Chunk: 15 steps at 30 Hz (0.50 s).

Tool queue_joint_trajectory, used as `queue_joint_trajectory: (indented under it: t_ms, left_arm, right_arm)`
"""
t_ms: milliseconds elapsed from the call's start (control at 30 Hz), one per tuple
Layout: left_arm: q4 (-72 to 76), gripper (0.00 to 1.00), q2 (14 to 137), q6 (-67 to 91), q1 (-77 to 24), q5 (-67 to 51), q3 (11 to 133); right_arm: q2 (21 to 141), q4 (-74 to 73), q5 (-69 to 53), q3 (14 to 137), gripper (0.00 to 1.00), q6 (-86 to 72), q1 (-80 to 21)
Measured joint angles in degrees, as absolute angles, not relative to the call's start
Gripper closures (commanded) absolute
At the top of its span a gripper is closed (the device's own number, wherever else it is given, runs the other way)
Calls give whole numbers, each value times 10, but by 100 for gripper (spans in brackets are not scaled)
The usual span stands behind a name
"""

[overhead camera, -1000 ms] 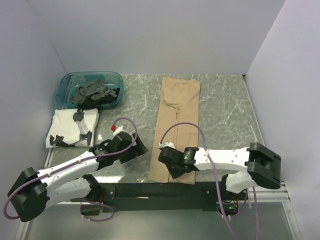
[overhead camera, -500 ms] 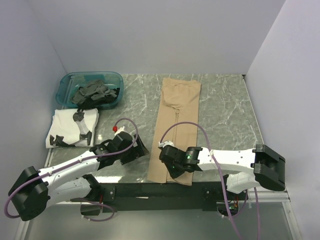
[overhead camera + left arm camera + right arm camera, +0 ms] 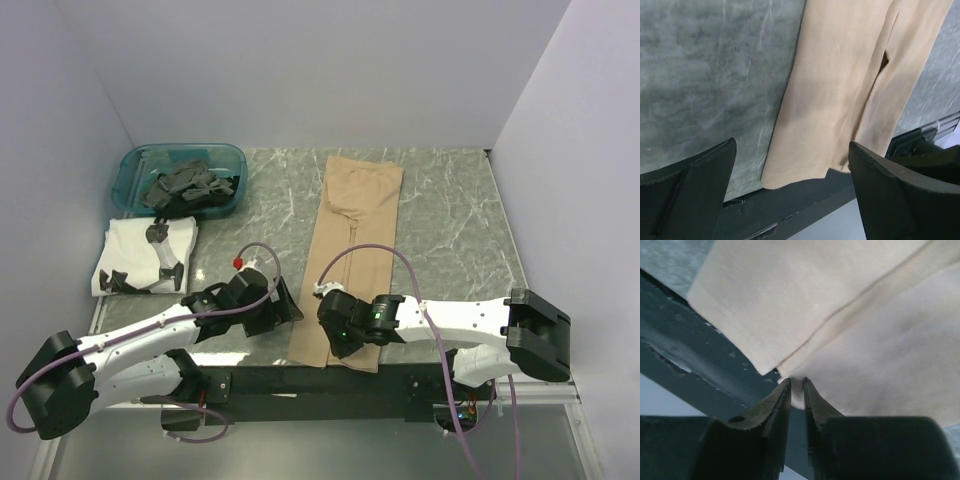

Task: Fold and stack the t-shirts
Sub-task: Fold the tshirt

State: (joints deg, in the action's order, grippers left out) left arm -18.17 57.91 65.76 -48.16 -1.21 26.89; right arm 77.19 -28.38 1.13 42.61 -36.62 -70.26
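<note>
I need to move my left gripper about 7 cm back toward my base and lower it about 4 cm before I close it on the hem corner. My fingers are above the hem corner and would miss it if I closed now.
A tan t-shirt [image 3: 355, 240], folded into a long strip, lies down the middle of the table; its near end hangs over the front edge. My right gripper [image 3: 338, 345] is shut on the tan t-shirt's near hem [image 3: 796, 390], pinching a corner of cloth. My left gripper [image 3: 285, 308] is open and empty just left of the strip's near end; the shirt [image 3: 840, 90] shows between its fingers [image 3: 900, 195]. A folded white t-shirt [image 3: 145, 255] with a dark print lies at the left.
A teal bin [image 3: 182, 180] holding dark shirts stands at the back left. The black front rail [image 3: 300, 382] runs along the near table edge under the tan hem. White walls enclose the table.
My left gripper has moved right toward the tan shirt's near end. My right gripper has shifted slightly left and nearer, and the near hem has shifted with it.
</note>
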Motion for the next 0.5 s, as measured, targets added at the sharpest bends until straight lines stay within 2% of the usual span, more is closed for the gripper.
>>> queue_joint_trajectory:
  t_ms: [100, 500]
  left_arm:
    - [-186, 1, 579, 659, -491, -19, 269]
    - [-209, 1, 561, 687, -525, -43, 242]
  right_arm:
    - [771, -267, -2, 423, 69, -369, -703]
    - [721, -230, -50, 389, 67, -386, -703]
